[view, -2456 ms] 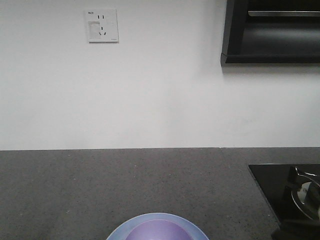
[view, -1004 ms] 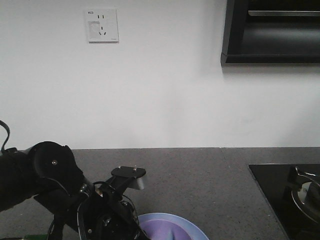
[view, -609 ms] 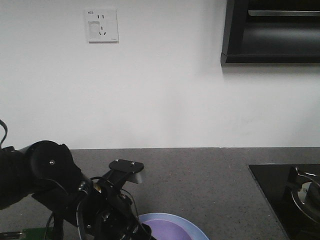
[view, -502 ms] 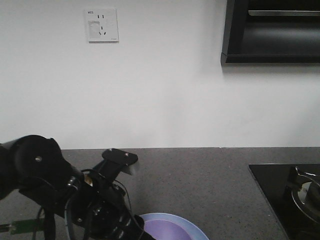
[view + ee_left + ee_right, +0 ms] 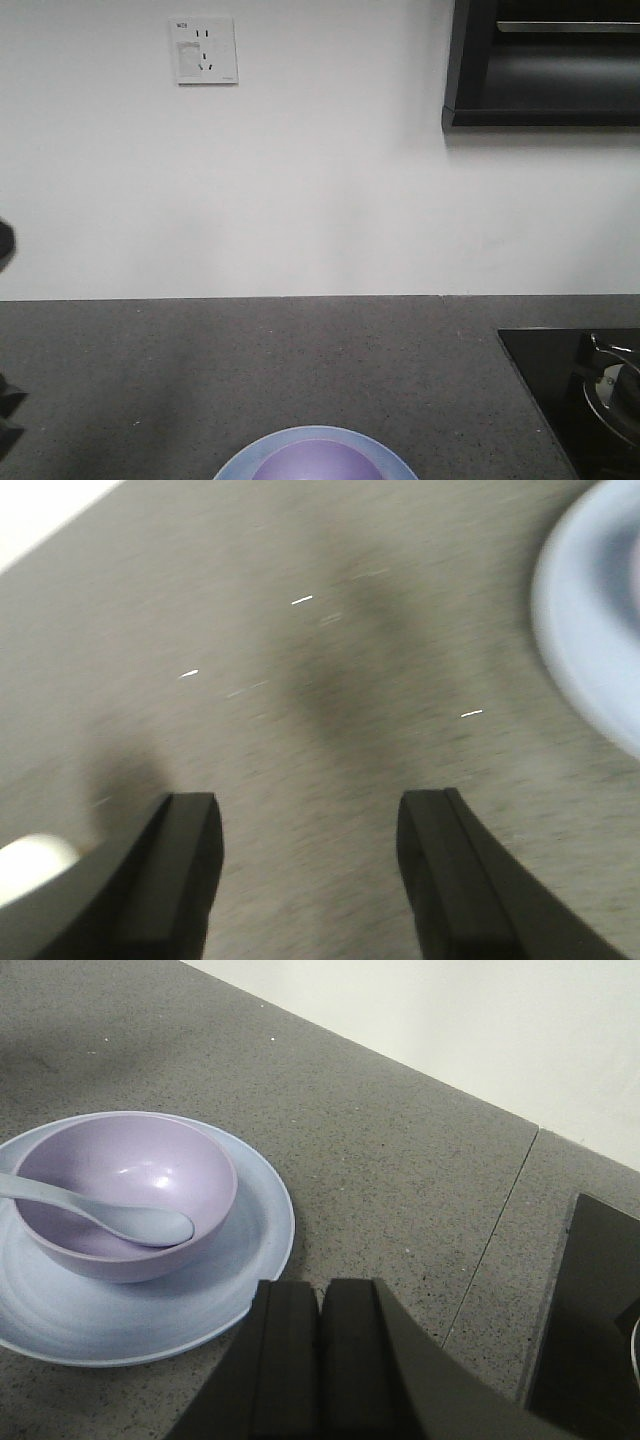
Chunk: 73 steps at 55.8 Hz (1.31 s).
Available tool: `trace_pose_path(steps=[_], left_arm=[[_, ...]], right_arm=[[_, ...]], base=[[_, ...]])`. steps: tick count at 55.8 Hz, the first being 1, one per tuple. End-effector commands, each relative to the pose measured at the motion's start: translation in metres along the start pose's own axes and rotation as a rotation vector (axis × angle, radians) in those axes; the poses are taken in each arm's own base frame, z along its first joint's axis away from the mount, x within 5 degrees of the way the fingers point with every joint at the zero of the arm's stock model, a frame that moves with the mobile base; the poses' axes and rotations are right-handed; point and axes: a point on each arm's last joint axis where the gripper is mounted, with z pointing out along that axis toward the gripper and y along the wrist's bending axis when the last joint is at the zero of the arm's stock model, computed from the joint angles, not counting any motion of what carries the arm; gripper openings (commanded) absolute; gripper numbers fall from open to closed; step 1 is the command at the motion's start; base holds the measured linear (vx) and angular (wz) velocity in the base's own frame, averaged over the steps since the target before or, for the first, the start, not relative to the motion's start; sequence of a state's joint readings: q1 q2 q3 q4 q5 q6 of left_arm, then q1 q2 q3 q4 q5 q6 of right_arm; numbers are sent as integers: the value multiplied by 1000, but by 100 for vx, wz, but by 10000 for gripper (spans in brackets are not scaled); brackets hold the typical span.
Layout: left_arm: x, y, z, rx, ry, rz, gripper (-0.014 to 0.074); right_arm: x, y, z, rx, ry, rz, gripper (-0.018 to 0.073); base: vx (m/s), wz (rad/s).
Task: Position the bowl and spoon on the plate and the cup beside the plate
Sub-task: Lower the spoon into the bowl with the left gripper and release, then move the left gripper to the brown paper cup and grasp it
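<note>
The robot's left gripper needs to grab the cup next by the side at its rim (image 5: 62, 852), so that it can set the cup beside the light-blue plate.
The lavender bowl (image 5: 125, 1195) stands on the light-blue plate (image 5: 250, 1250), and the pale-blue spoon (image 5: 110, 1220) lies in the bowl with its handle over the left rim. The front view cuts off plate (image 5: 315, 437) and bowl (image 5: 315, 468) at the bottom edge. My right gripper (image 5: 322, 1300) is shut and empty, just right of the plate's rim. My left gripper (image 5: 312, 830) is open over bare counter, with the plate (image 5: 590, 630) blurred to its upper right. A blurred cream-white rounded shape (image 5: 35, 865) lies beside the left finger; I cannot tell whether it is the cup.
A black cooktop (image 5: 545, 390) with a gas burner (image 5: 612, 385) takes up the counter's right end, beside my right gripper. A wall with a socket (image 5: 205, 50) backs the grey counter (image 5: 300, 350). A dark cabinet (image 5: 545, 60) hangs at upper right.
The left arm, which reached over the plate's left side in the front view, has pulled back left; only dark slivers remain at the frame's left edge.
</note>
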<state>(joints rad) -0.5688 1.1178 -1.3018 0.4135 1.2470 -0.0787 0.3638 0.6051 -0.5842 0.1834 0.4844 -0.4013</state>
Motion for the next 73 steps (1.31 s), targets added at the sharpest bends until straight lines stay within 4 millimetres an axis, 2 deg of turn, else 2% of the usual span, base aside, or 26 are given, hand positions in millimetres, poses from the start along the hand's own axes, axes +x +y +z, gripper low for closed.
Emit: trace_pose_path(steps=[1, 7, 16, 29, 51, 73], left_arm=[[4, 20, -22, -104, -70, -60, 517], [10, 31, -26, -138, -71, -122, 517], [17, 56, -23, -261, -20, -165, 517], [26, 85, -4, -370, 112, -219, 493], [18, 88, 65, -237, 304, -289, 481], [28, 107, 92, -253, 403, -357, 481]], right_arm=[[-15, -4, -4, 36, -96, -8, -9], [-15, -4, -4, 36, -96, -8, -9], [-14, -4, -4, 34, -90, -8, -9], [-13, -4, -4, 27, -73, -8, -9], [-10, -2, -4, 12, -41, -8, -9], [-12, 4, -3, -31, -61, -32, -9]], base=[[0, 0], [0, 0], [0, 0], [0, 0], [0, 0], [0, 0]])
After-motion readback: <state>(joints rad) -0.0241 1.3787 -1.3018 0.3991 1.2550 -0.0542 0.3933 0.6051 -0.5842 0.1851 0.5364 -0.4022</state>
